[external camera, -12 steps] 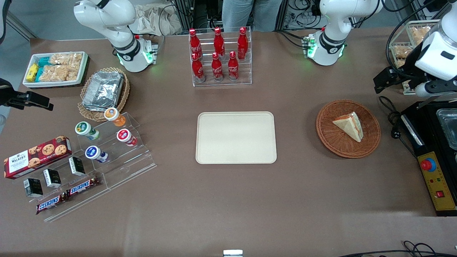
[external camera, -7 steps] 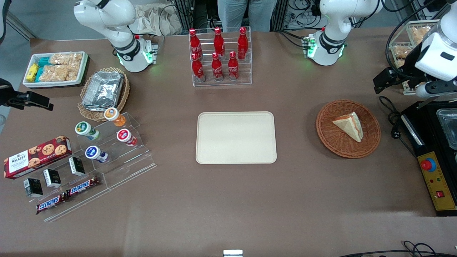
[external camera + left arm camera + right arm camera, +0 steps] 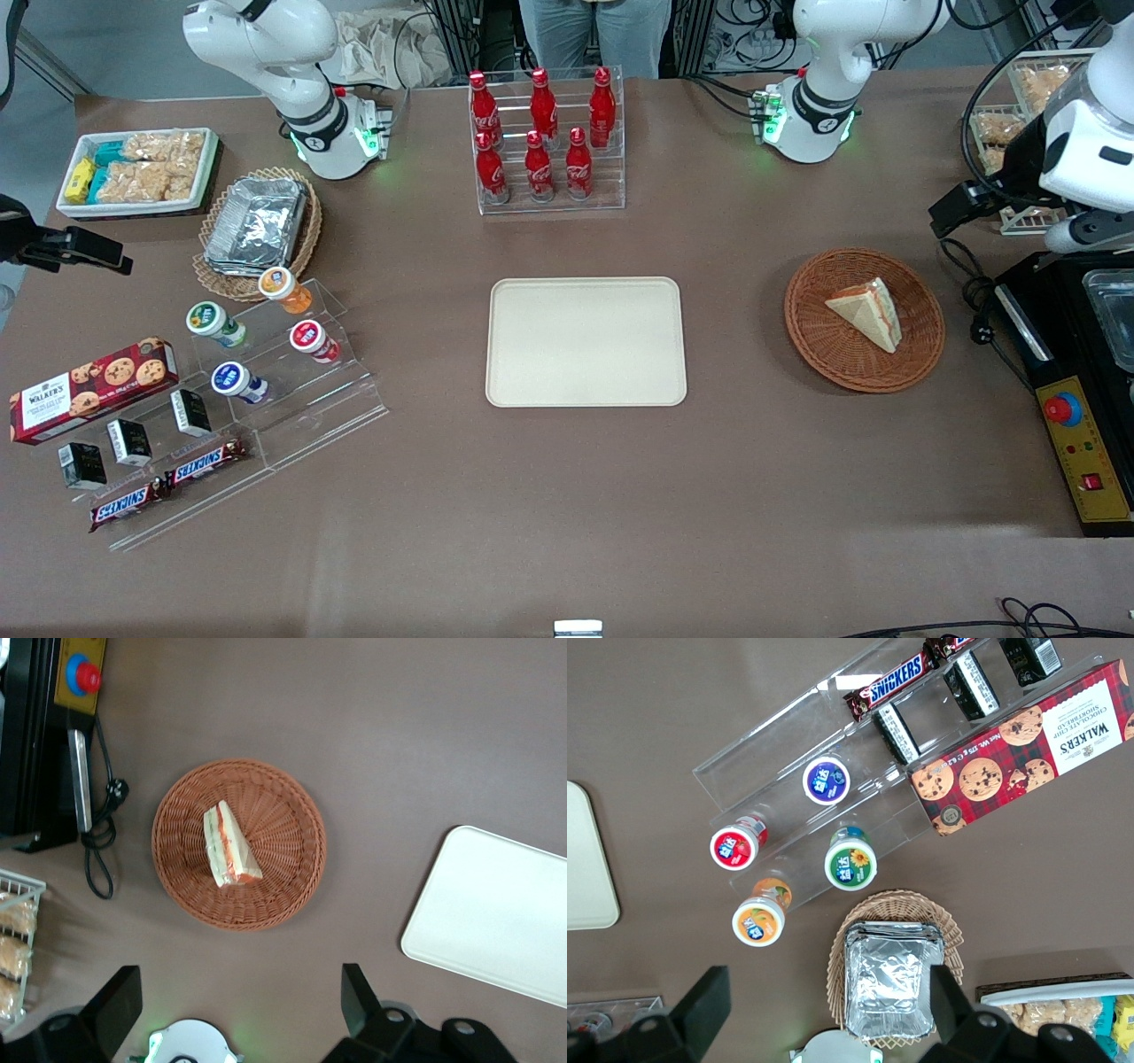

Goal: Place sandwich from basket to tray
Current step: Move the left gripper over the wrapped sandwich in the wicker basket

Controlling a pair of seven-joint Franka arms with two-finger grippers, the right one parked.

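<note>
The sandwich [image 3: 866,310] has sloping ends, so my left gripper should grab it next by its flat bread sides.
The sandwich [image 3: 866,310] [image 3: 228,847], a pale wedge with orange and green filling along one edge, lies in the round reddish-brown basket [image 3: 815,346] [image 3: 288,877], toward the working arm's end of the table. The cream tray [image 3: 586,341] [image 3: 496,921] lies flat and bare in the middle of the table, beside the basket. My left gripper [image 3: 959,206] [image 3: 239,1001] hangs high over the table, a little farther from the front camera than the basket. It is open wide, with nothing between its fingers [image 3: 356,997] and apart from the sandwich.
A black control box [image 3: 1076,425] with a red button and a coiled cable [image 3: 974,301] sit close beside the basket. A wire rack of snacks [image 3: 997,133] stands near the gripper. A rack of red bottles [image 3: 545,142] stands farther back than the tray. Snack displays fill the parked arm's end.
My left arm has shifted slightly, the wrist sinking a little and the gripper edging toward the table's end. Sandwich, basket and tray have not moved.
</note>
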